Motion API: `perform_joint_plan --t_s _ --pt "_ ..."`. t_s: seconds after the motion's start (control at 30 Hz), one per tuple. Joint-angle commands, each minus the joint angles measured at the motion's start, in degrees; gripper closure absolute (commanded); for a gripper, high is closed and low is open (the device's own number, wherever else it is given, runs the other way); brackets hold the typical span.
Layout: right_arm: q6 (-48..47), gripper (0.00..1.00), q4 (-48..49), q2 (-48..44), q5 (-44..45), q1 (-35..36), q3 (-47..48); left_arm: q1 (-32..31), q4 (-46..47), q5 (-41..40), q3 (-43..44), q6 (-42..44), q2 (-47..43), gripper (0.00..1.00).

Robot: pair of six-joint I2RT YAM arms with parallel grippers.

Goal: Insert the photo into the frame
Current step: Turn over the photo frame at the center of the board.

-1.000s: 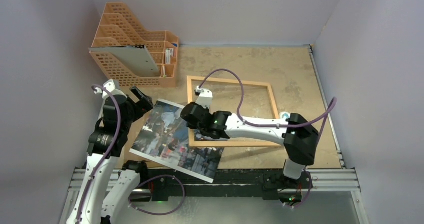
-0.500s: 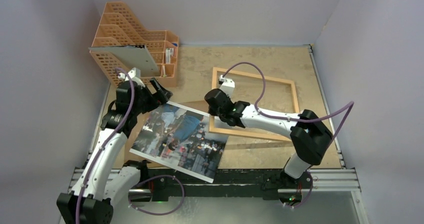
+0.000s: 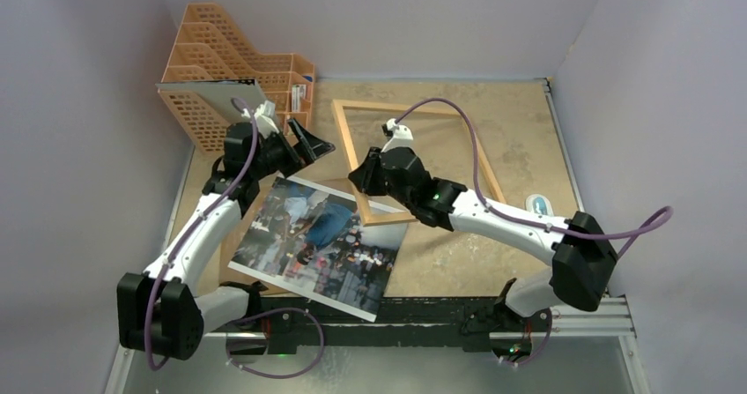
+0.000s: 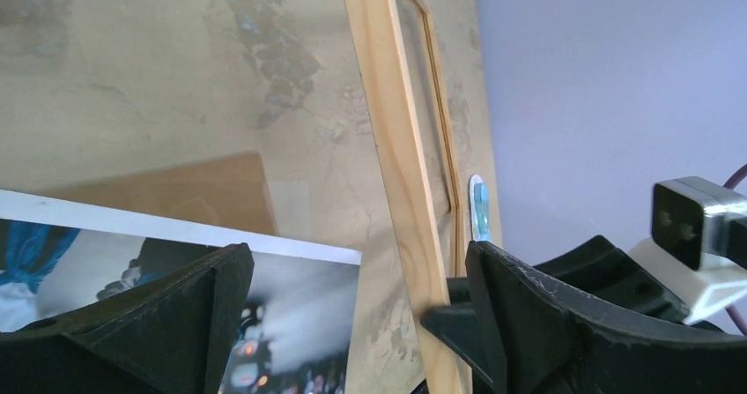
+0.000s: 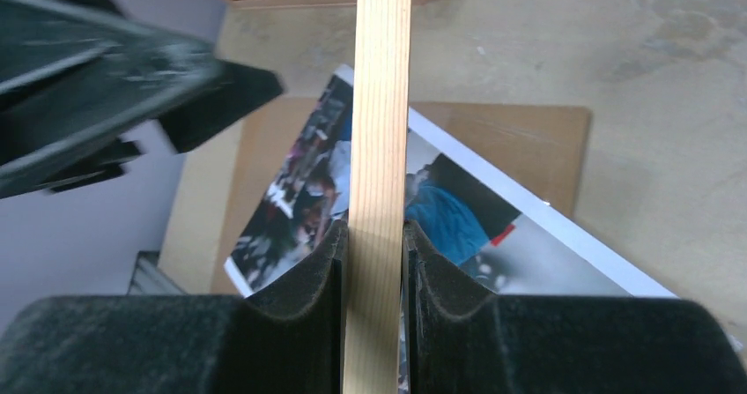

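Note:
My left gripper pinches the frame's side bar (image 3: 349,144) (image 4: 403,182) next, to free my right gripper to grab the far bar and turn the frame.
The photo (image 3: 317,242), a glossy street scene with a white border, lies flat at the near left of the table. The thin light-wood frame (image 3: 370,104) hangs tilted just behind it, its near corner above the photo's far edge. My right gripper (image 3: 363,181) is shut on the frame's left bar (image 5: 380,103), which the pads (image 5: 313,275) pinch from both sides, with the photo (image 5: 458,209) below. My left gripper (image 3: 313,147) is open beside that bar. In the left wrist view the bar (image 4: 396,147) passes between the open fingers (image 4: 546,323), untouched, above the photo (image 4: 291,279).
An orange file rack (image 3: 229,85) stands at the back left, close behind the left arm. A brown backing panel (image 3: 231,246) lies under the photo. A small white and blue object (image 3: 537,203) rests on the table at the right.
The right gripper has raised the frame, moved it back and turned it. The left arm has reached forward to the frame's left bar, and its jaws have opened slightly wider.

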Motion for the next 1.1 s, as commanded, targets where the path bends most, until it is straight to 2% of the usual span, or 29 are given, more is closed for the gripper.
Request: perform_joint_plan --t_s 0.0,0.17,0.33,0.6,0.7,0.8,0.87,1.0,1.07 --pt "-3.4 0.92 10.2 -3.8 -6.7 0.4 -1.8 -2.7 4.8 2.7 2.2 -0.3 4.3 0.04" --pt "-4.9 0.93 13.5 -4.2 -11.3 0.4 -3.0 -4.6 6.5 3.4 3.2 -0.4 6.7 0.05" --pt "-6.6 0.93 16.8 -4.5 -15.0 0.5 -4.6 -4.6 8.3 4.1 3.8 -2.3 8.3 0.18" --pt "-6.3 0.92 18.4 -4.5 -16.8 0.5 -5.9 -4.7 11.8 4.7 3.8 -5.4 10.3 0.54" --pt "-5.7 0.92 17.0 -5.1 -16.6 0.5 -5.8 -4.7 16.2 6.0 2.9 -5.4 9.7 0.67" --pt "-4.4 0.9 15.8 -6.5 -13.5 0.5 -6.4 -4.7 20.1 6.6 2.1 -4.9 8.7 0.87" --pt "-3.7 0.79 14.3 -7.3 -12.0 0.5 -6.7 -4.7 20.7 6.6 2.4 -3.4 8.0 1.0" --pt "-1.5 0.42 10.2 -10.6 -9.3 0.5 -7.0 -4.8 21.6 5.2 2.2 -1.1 5.5 1.0" --pt "-1.2 0.27 9.7 -14.1 -7.0 0.5 -7.7 -4.8 21.4 3.9 2.3 0.4 4.2 1.0"
